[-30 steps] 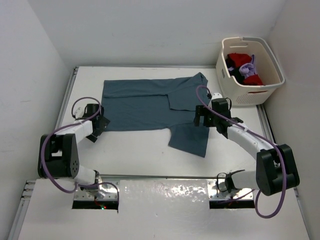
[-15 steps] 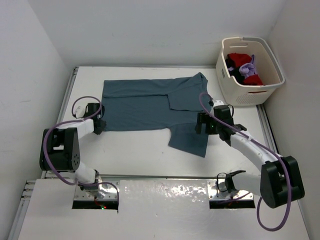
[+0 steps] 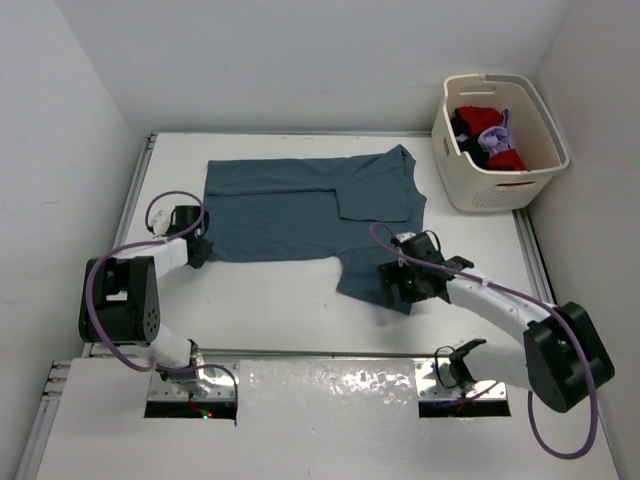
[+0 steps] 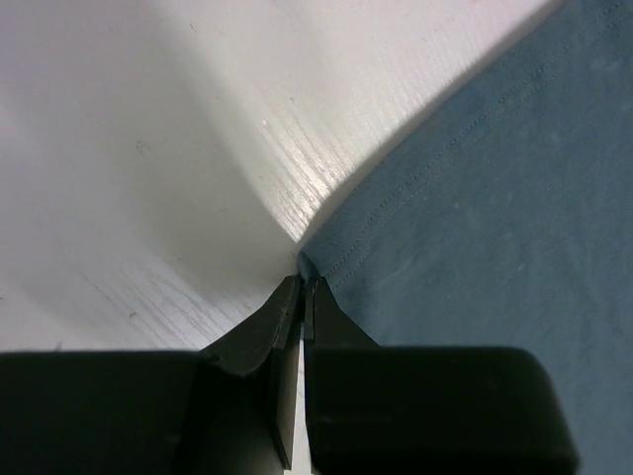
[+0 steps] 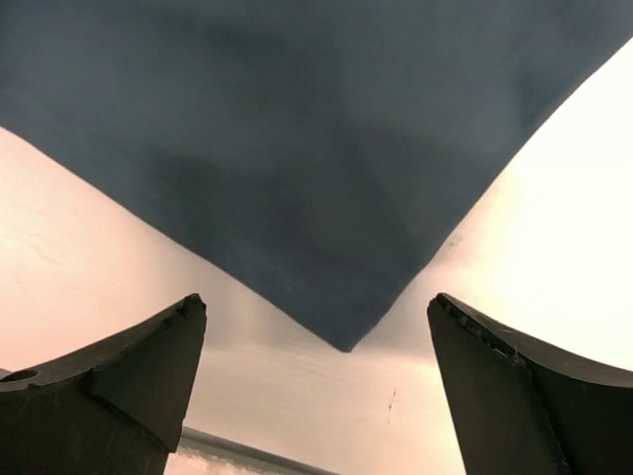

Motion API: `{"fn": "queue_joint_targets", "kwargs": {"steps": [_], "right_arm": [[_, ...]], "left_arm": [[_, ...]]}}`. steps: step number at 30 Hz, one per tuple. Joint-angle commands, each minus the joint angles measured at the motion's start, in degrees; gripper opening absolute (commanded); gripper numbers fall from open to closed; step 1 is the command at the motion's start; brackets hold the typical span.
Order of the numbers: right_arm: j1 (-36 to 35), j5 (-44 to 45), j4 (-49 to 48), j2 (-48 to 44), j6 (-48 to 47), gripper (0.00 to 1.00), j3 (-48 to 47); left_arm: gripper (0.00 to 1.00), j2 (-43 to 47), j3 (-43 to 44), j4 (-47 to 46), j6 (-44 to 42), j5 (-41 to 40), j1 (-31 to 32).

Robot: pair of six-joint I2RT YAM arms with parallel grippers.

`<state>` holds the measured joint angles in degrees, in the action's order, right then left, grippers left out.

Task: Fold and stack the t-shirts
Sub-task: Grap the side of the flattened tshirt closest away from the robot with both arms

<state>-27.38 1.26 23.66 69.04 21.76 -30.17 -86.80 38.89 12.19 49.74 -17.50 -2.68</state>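
Next, my right gripper should grab the t-shirt flap by its pointed near corner, opposite the held hemmed corner, to fold the t-shirt's near side over.
A teal-blue t-shirt point(image 3: 280, 215) lies spread on the white table point(image 3: 280, 300), with one flap reaching toward the near edge. My left gripper point(image 3: 200, 248) sits at the shirt's near-left corner. In the left wrist view the left gripper point(image 4: 302, 287) is shut, with the hemmed corner of the shirt point(image 4: 495, 198) pinched at its tips. My right gripper point(image 3: 398, 290) hovers over the flap's near corner. The right wrist view shows the right gripper point(image 5: 316, 299) open, its fingers wide apart on either side of the shirt's point(image 5: 297, 148) pointed corner.
A cream laundry basket point(image 3: 500, 190) stands at the back right, beside the right wall. It holds a red shirt point(image 3: 480, 118), a lavender shirt point(image 3: 493, 137) and a black shirt point(image 3: 462, 128). White walls close in on the left, back and right.
My left gripper has shut on the shirt's near-left corner. My right arm has swung from the shirt's right edge toward the near side, down to the flap's corner, still open.
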Motion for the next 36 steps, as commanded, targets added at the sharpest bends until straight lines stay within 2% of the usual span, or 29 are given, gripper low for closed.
{"fn": "queue_joint_targets", "kwargs": {"steps": [1, 7, 11, 13, 17, 18, 20, 26, 33, 36], "right_arm": [[-1.27, -0.64, 1.21, 2.5, 1.09, 0.88, 0.2], [-4.61, 2.26, 3.32, 4.7, 1.27, 0.83, 0.2], [-4.88, 4.28, 1.22, 6.9, 1.88, 0.71, 0.82], [-4.88, 4.11, -0.63, 7.6, 2.32, 0.55, 1.17], [-4.88, 4.63, -1.77, 9.62, 2.41, 0.35, 0.64], [-4.88, 5.41, -2.04, 9.71, 1.98, 0.16, 0.38], [-4.88, 6.91, -2.56, 9.54, 1.62, 0.01, -1.72], [-4.01, 14.29, -3.09, 9.88, 0.13, 0.0, -11.21], [3.55, 11.14, -9.5, 13.92, 0.04, 0.0, -22.1], [5.66, 13.24, -11.09, 15.95, -1.27, 0.0, -27.63]], "left_arm": [[0.0, 2.6, -0.05, -0.59, -1.31, -0.25, -0.22], [0.0, 2.6, -0.39, -0.49, -1.04, 0.18, -0.22], [0.0, 2.69, -0.57, -1.02, -1.31, 0.97, -0.22], [0.0, 2.78, -0.49, -0.94, -1.39, 0.71, -0.22], [0.0, 3.13, -0.22, -0.23, -1.66, 0.97, -0.22], [0.0, 3.31, 0.04, -0.32, -1.92, 1.15, -0.22], [0.0, 3.57, 0.39, 0.12, -2.18, 1.06, -0.22], [0.0, 4.45, 3.64, 0.82, -2.89, 3.08, -0.22], [0.0, 3.84, 8.47, 1.7, -2.28, 3.09, -0.22], [0.0, 2.18, 10.92, 1.53, -2.36, 3.17, -0.22]]}}
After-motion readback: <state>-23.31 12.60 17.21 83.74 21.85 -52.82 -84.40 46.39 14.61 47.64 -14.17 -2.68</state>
